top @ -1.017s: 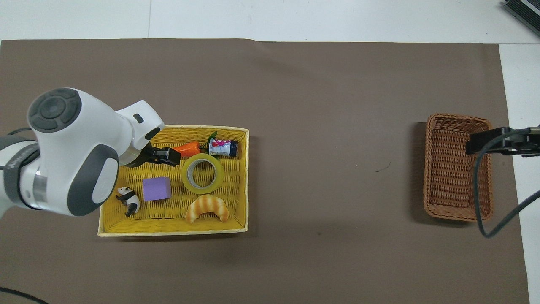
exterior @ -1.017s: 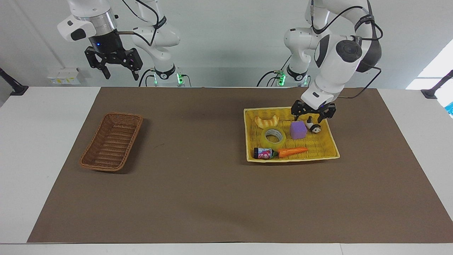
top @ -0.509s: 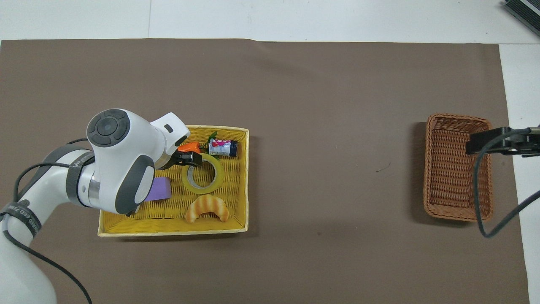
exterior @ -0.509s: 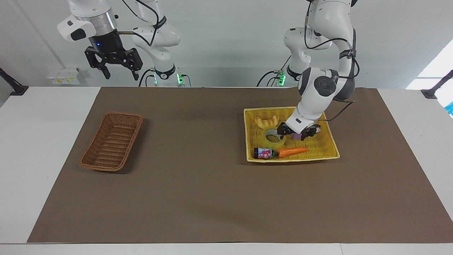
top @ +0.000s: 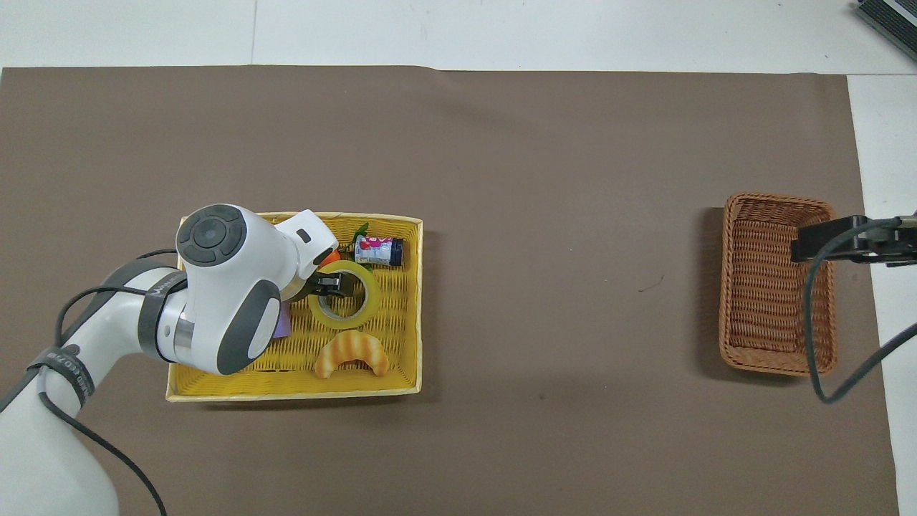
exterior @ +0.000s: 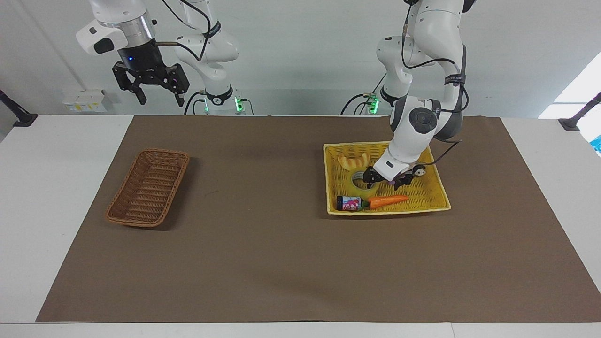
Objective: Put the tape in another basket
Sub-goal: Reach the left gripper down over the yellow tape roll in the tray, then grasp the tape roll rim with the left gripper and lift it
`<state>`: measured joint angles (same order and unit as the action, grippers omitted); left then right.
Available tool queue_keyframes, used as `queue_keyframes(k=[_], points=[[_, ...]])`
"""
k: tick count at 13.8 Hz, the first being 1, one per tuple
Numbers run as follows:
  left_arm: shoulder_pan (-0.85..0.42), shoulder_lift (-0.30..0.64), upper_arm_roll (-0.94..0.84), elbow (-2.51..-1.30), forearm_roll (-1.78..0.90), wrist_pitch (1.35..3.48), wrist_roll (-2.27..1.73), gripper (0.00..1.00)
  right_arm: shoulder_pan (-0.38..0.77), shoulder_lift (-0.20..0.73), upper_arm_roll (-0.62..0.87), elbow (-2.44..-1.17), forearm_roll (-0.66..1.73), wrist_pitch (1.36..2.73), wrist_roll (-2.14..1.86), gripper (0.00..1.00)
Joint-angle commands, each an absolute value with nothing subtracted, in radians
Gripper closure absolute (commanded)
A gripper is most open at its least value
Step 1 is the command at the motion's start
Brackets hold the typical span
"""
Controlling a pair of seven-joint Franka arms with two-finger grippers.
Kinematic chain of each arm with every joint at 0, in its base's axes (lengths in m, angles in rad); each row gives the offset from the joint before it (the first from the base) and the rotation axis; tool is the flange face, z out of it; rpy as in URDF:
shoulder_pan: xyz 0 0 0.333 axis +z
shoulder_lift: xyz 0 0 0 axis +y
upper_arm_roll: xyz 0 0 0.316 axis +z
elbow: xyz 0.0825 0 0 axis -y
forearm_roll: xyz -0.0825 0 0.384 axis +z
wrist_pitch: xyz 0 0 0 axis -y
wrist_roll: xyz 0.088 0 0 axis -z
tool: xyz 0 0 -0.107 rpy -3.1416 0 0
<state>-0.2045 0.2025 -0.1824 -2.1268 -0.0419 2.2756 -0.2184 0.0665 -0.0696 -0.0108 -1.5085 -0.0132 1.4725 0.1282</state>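
The left gripper's fingers reach over the yellow-green ring [top: 373,293] into its core [top: 347,306], so the left gripper needs to close on the tape. Closing now would hold it.
The tape [exterior: 362,186] lies flat in the yellow tray [exterior: 389,211] and shows as a yellow-green ring in the overhead view [top: 351,304]. My left gripper [exterior: 382,180] is open and low in the tray, at the tape's edge beside the purple cube; its fingers [top: 331,284] cover part of the roll's core. The brown wicker basket [exterior: 149,188] stands empty toward the right arm's end of the table, also seen in the overhead view [top: 774,287]. My right gripper [exterior: 160,99] is open and waits high up, over the basket's rim in the overhead view [top: 831,239].
The tray also holds a croissant [top: 352,353], a small can [top: 378,251], a carrot [exterior: 387,200], a purple cube [top: 281,326] mostly hidden under my left arm, and a panda figure [exterior: 419,172]. A brown mat [top: 544,215] covers the table.
My left gripper has moved from higher up over the tray down to the tape. The right arm has not moved.
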Motion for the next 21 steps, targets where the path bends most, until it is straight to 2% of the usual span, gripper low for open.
queue_keyframes(k=[1,2,6,15,18,21], points=[[-0.229,0.206,-0.166,-2.138,-0.054,2.301,-0.230,0.62,0.054,-0.075,-0.008,-1.516,-0.009,1.471,0.107,0.00],[-0.230,0.207,-0.166,-2.134,-0.054,2.293,-0.226,0.99,0.054,-0.075,-0.008,-1.516,-0.009,1.471,0.107,0.00],[-0.221,0.189,-0.166,-2.120,-0.054,2.261,-0.209,1.00,0.054,-0.075,-0.008,-1.516,-0.009,1.471,0.107,0.00],[-0.166,0.178,-0.166,-1.893,-0.095,1.941,-0.207,1.00,0.057,-0.075,-0.006,-1.517,0.024,1.482,0.110,0.00],[-0.123,0.175,-0.166,-1.798,-0.146,1.836,-0.206,1.00,0.063,-0.075,-0.006,-1.566,0.110,1.551,0.113,0.00],[-0.077,0.163,-0.166,-1.779,-0.277,1.815,-0.198,1.00,0.077,-0.074,0.006,-1.618,0.198,1.630,0.142,0.00]])
